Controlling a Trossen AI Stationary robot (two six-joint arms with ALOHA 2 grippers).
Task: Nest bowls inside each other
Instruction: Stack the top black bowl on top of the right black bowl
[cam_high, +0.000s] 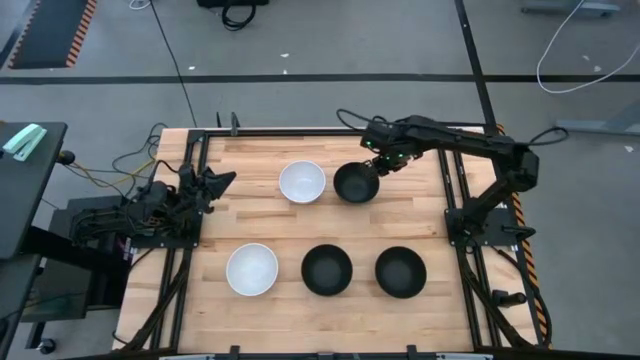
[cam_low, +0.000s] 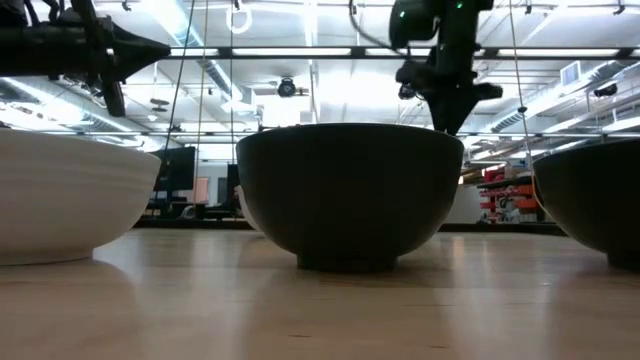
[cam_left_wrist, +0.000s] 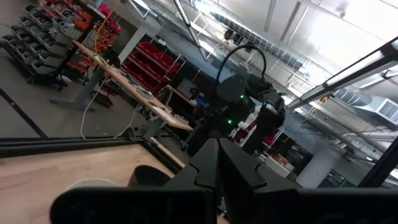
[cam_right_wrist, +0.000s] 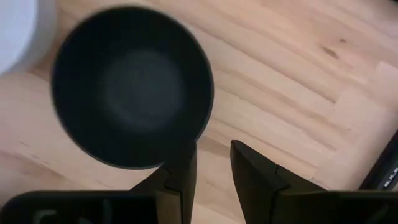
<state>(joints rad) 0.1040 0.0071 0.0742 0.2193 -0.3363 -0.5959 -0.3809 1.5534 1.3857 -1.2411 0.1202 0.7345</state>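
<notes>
The right gripper takes hold of the far black bowl by its rim (cam_high: 376, 187) next, to nest it inside another black bowl.
Five bowls rest on their bases on the wooden table. In the far row stand a white bowl (cam_high: 302, 182) and a black bowl (cam_high: 356, 183). In the near row stand a white bowl (cam_high: 251, 270) and two black bowls (cam_high: 327, 269) (cam_high: 401, 272). My right gripper (cam_high: 385, 165) (cam_right_wrist: 211, 155) is open by a narrow gap, pointing down at the right side of the far black bowl's (cam_right_wrist: 134, 87) rim. My left gripper (cam_high: 215, 183) (cam_left_wrist: 217, 163) is shut and waits at the table's left edge, above the board. My right gripper comes from above at the far black bowl's rim (cam_right_wrist: 202, 127) on its right side. One finger (cam_right_wrist: 180, 168) overlaps that rim and the other (cam_right_wrist: 255, 177) stands outside it over bare wood. Whether either finger touches the bowl, I cannot tell.
Black frame rails (cam_high: 455, 200) run along the left and right sides of the board (cam_high: 330, 225). Bare wood lies between the two rows of bowls and right of the far black bowl. In the low view the near black bowl (cam_low: 350, 195) hides the far row.
</notes>
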